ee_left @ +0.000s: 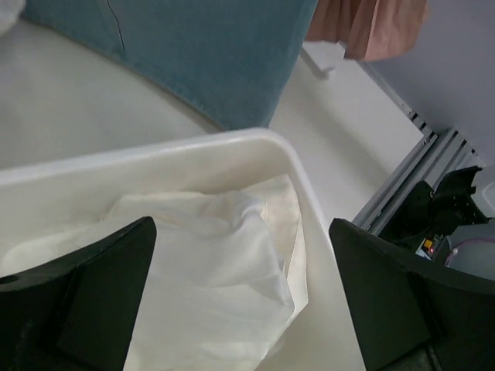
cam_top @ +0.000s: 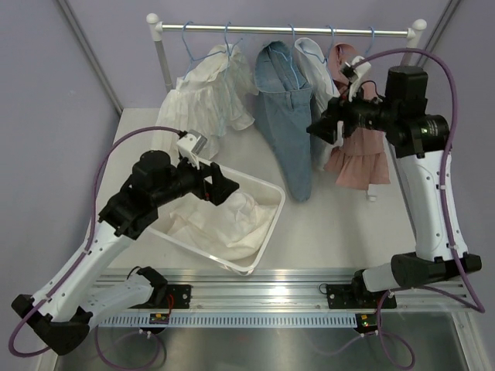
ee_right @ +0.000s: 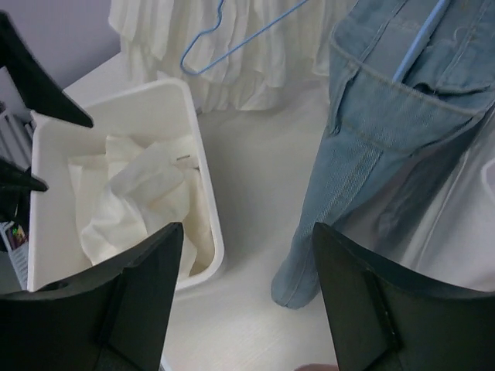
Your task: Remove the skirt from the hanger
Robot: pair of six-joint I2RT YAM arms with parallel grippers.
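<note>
Next, my right gripper grabs the denim skirt's blue hanger by its arm nearest the white piece (cam_top: 295, 70) (ee_right: 421, 40), with hook and waistband free to remove the skirt.
Several garments hang on blue hangers from a rail (cam_top: 286, 29): a white ruffled skirt (cam_top: 205, 97) at the left, a denim skirt (cam_top: 290, 116) in the middle, a white piece beside it and a pink ruffled skirt (cam_top: 357, 158) at the right. My right gripper (cam_top: 315, 127) is open and empty, raised between the denim and pink skirts; its wrist view shows the denim skirt (ee_right: 387, 116) to the right of the gripper (ee_right: 246, 232). My left gripper (cam_top: 220, 185) is open and empty above the white bin (cam_top: 267, 232), over a white cloth (ee_left: 209, 263).
The white bin (ee_right: 205, 224) holds crumpled white cloth (cam_top: 224, 224) at the table's near left. A bare blue hanger (ee_right: 232, 42) hangs in front of the white ruffled skirt (ee_right: 232, 85). The denim hem rests on the table. The rack's posts stand at the back corners.
</note>
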